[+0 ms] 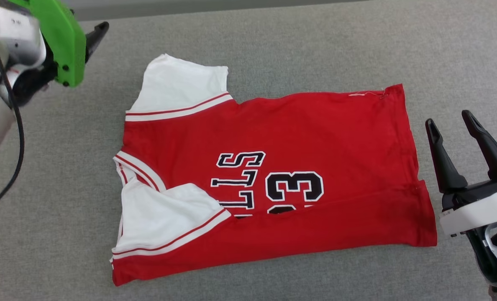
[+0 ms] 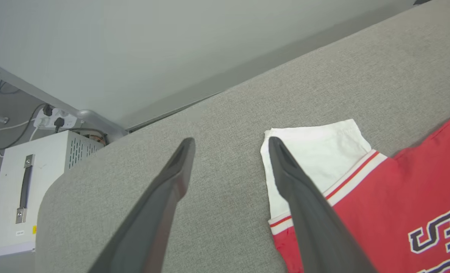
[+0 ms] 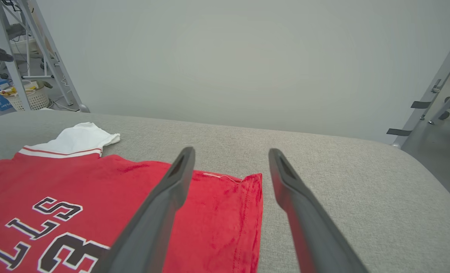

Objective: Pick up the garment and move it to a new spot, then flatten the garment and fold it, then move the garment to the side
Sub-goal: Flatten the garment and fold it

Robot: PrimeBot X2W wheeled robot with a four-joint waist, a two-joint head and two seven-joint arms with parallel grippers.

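My left gripper grabs the far white sleeve's loose corner (image 1: 165, 57) next, since the red body (image 1: 292, 130) lies flat on the cushioned surface.
The garment (image 1: 298, 138), a red jersey T-shirt with white sleeves and black lettering, lies on the grey cushioned surface, collar to the left and hem to the right. Its near long edge is folded up over the lettering, hiding the lower part. My right gripper (image 1: 451, 121) hovers open just beyond the hem, nothing between its fingers. In the right wrist view the garment (image 3: 77, 197) lies under and left of the fingers (image 3: 164, 197). My left gripper (image 2: 230, 144) is open, raised at the far left beside the far white sleeve (image 2: 316, 155). One dark fingertip (image 1: 98, 33) pokes past its green housing.
The grey cushioned surface (image 1: 315, 50) extends well past the shirt on all sides. A black cable (image 1: 19, 138) hangs along my left arm. Past the surface's rounded left corner stands a white metal cabinet (image 2: 24, 189); metal frames and a basket (image 3: 28, 98) stand by the wall.
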